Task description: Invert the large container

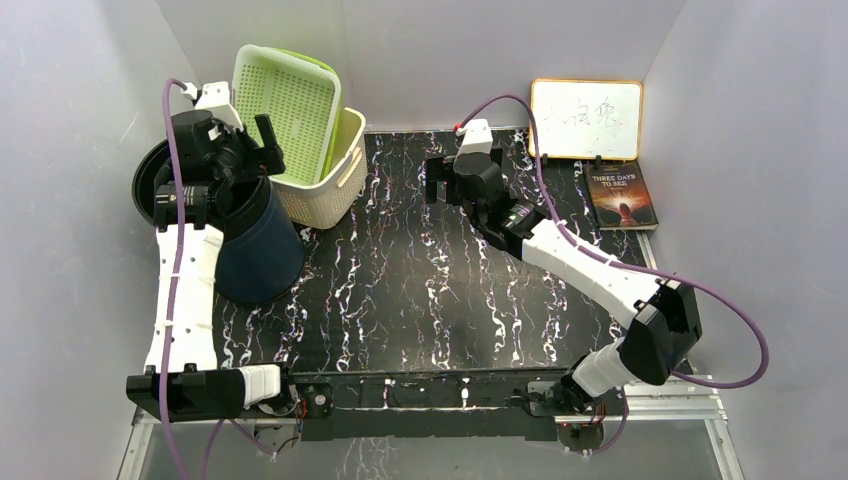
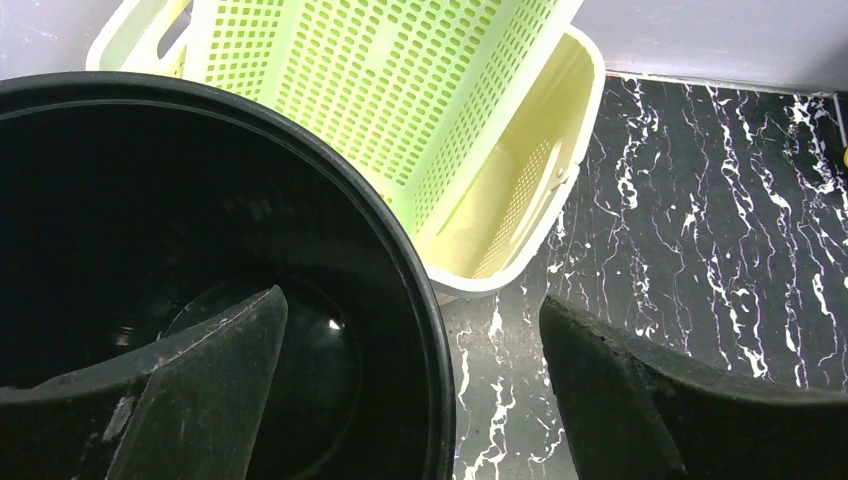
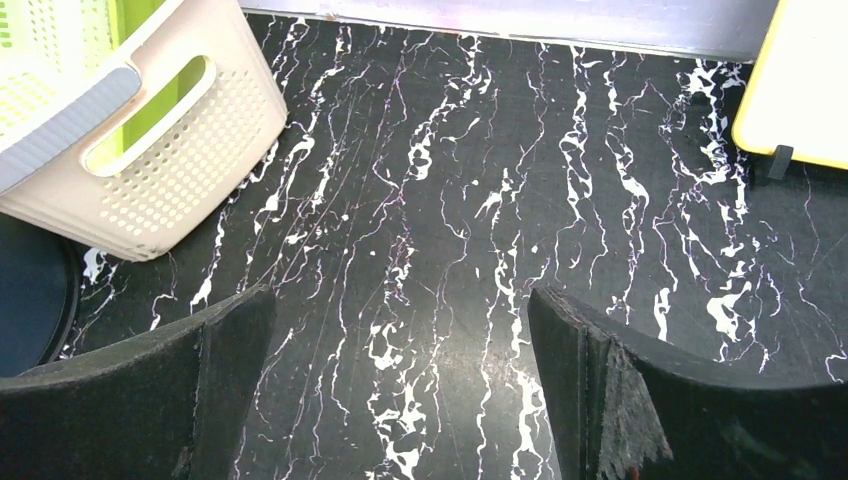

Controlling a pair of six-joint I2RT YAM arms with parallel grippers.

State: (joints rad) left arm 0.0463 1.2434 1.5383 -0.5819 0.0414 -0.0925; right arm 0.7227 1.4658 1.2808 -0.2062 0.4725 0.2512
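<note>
The left gripper isn't ready to close on the container's rim yet and needs to move lower first, because the rim between the robot's fingers looks thin and is below them.
The large container (image 1: 262,250) stands at the left of the marbled table (image 1: 420,290); it is dark blue outside and black inside. Its black rim (image 1: 145,185) shows left of the arm. In the left wrist view I look down into the container (image 2: 150,200), past its rim (image 2: 400,250), to its bottom. My left gripper (image 1: 258,155) (image 2: 412,300) is open and straddles that rim, one finger (image 2: 200,390) inside and the other outside over the table. My right gripper (image 1: 437,185) (image 3: 400,295) is open and empty above bare table, and the container's dark wall (image 3: 30,300) shows at its left.
A cream perforated basket (image 1: 325,195) (image 2: 510,200) (image 3: 150,150) stands right behind the container, with a green basket (image 1: 285,95) (image 2: 400,70) leaning in it. A whiteboard (image 1: 585,118) and a book (image 1: 622,197) are at the back right. Grey walls enclose the table.
</note>
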